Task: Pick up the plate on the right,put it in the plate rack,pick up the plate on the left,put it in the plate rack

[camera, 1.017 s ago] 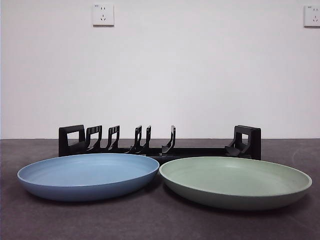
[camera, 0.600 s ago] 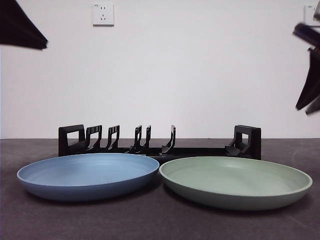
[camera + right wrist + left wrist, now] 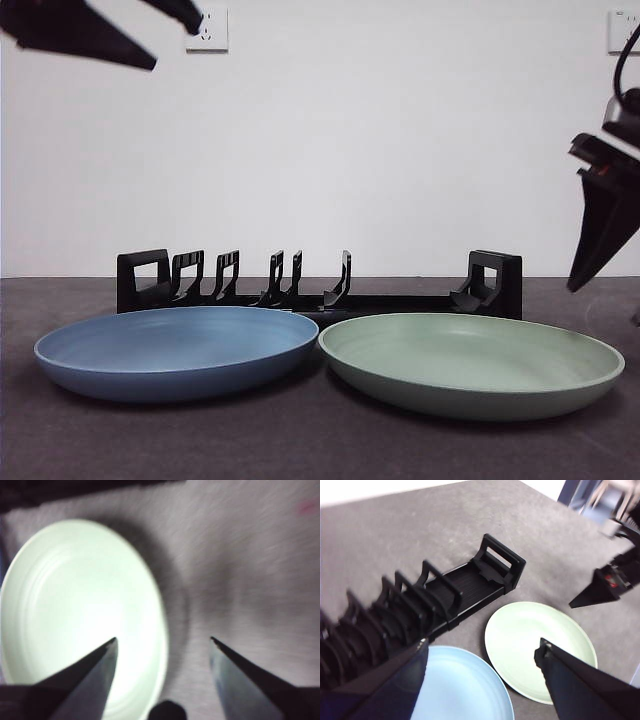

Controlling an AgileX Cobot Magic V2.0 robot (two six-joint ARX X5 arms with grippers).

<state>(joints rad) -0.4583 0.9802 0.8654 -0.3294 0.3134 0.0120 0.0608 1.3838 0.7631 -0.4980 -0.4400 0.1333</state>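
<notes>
My right gripper is going to hand the plate over to my left gripper, so the right one will next grab the green plate [image 3: 470,362] by its outer rim [image 3: 614,362].
A green plate [image 3: 470,362] lies flat at the front right of the table, and a blue plate [image 3: 178,350] lies flat to its left, rims almost touching. Behind both stands the long black plate rack [image 3: 320,285] with nothing in it. My right gripper [image 3: 162,640] hangs open above the green plate's [image 3: 80,615] outer edge, one jaw over the plate and one over the table; it shows at the right edge of the front view [image 3: 600,230]. My left gripper [image 3: 482,647] is open, high above the rack [image 3: 435,595] and both plates, and appears at the top left [image 3: 100,30].
The dark grey table [image 3: 320,440] runs back to a white wall with two sockets [image 3: 206,28]. Bare tabletop lies to the right of the green plate [image 3: 250,570].
Both arms have come into the front view: the right one dropped down along the right edge toward the green plate, the left one moved in at the top left. Plates and rack have not moved.
</notes>
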